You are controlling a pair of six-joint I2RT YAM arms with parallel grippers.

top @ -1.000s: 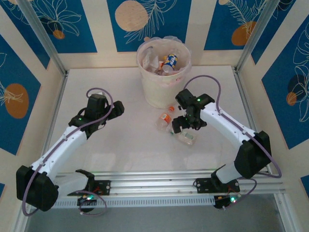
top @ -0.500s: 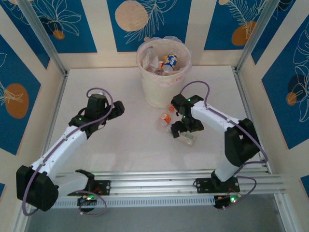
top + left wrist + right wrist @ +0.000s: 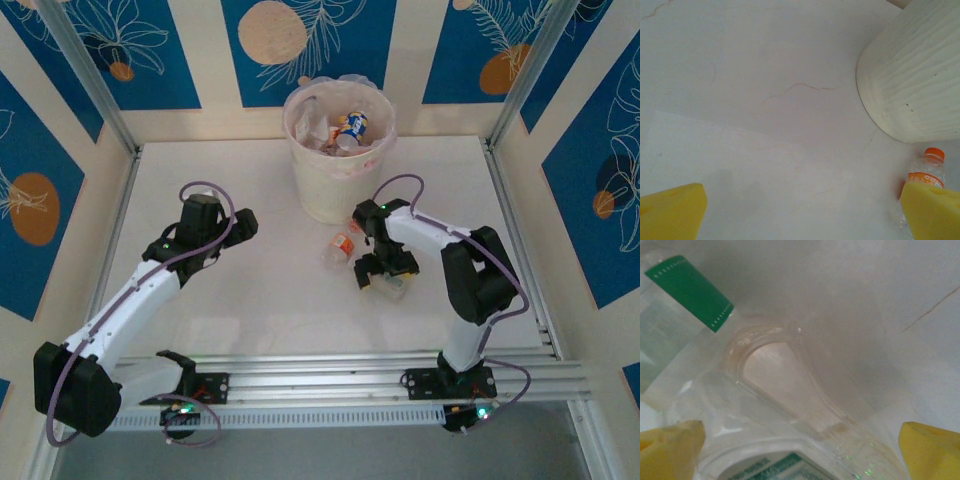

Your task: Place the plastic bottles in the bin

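My fingertips are above the sides of the clear bottle (image 3: pixel 391 284). My right gripper should move down first and then close on the bottle.
The cream-white bin (image 3: pixel 335 180) stands at the back middle of the table, with several plastic bottles (image 3: pixel 345 128) inside its pinkish bag. Two more bottles lie in front of it: an orange-capped one (image 3: pixel 341 247) and a clear one with a green label (image 3: pixel 392 287). My right gripper (image 3: pixel 383 271) hangs open just over the clear bottle (image 3: pixel 780 390), which lies between its yellow fingers (image 3: pixel 670 450). My left gripper (image 3: pixel 243 228) is open over bare table to the left, and its wrist view takes in the bin's wall (image 3: pixel 915 85) and the orange-capped bottle (image 3: pixel 927 167).
Blue and cream patterned walls and metal frame posts (image 3: pixel 85 75) close in the white table (image 3: pixel 250 300). A metal rail (image 3: pixel 320 385) runs along the near edge by the arm bases.
My right gripper has shifted slightly left and lower onto the clear bottle while its elbow folded up and inward. The left arm has stayed still.
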